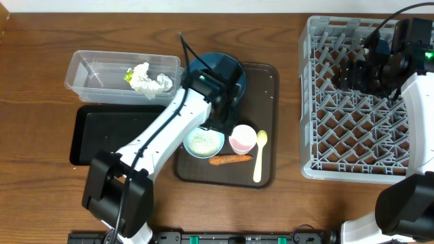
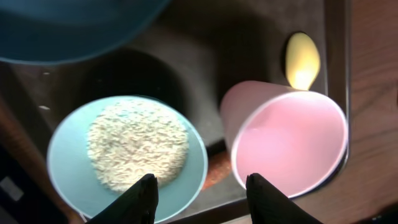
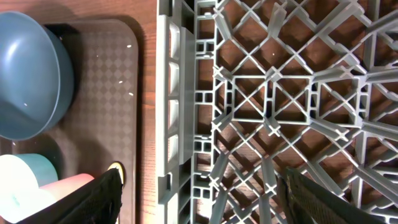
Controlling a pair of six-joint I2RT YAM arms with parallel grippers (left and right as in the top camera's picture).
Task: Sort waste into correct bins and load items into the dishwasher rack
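Note:
My left gripper grabs the pink cup's rim beside the rice bowl next, leaving the cup's base free to hand over to my right gripper.
On the brown serving tray, a small light blue bowl (image 2: 68,168) holds white rice (image 2: 137,143). Beside it are a pink cup (image 2: 292,137), a short carrot piece (image 1: 229,160) and a pale yellow spoon (image 1: 260,156). My left gripper (image 2: 202,186) hovers open over the gap between bowl and cup, holding nothing. My left arm partly covers the dark blue bowl (image 1: 203,64). Crumpled tissue (image 1: 150,80) and a yellow-green wrapper (image 1: 127,76) lie in the clear tub (image 1: 95,71). The black tray (image 1: 102,132) is bare. My right gripper (image 3: 199,193) stands open and empty above the grey rack (image 3: 280,93), near its left wall.
The brown serving tray (image 1: 268,81) sits between the bins and the rack (image 1: 352,135). My left arm (image 1: 163,129) stretches across the black tray's right end. My right arm (image 1: 393,61) hangs over the rack's far right part. A black strip with green parts lies along the table's front edge.

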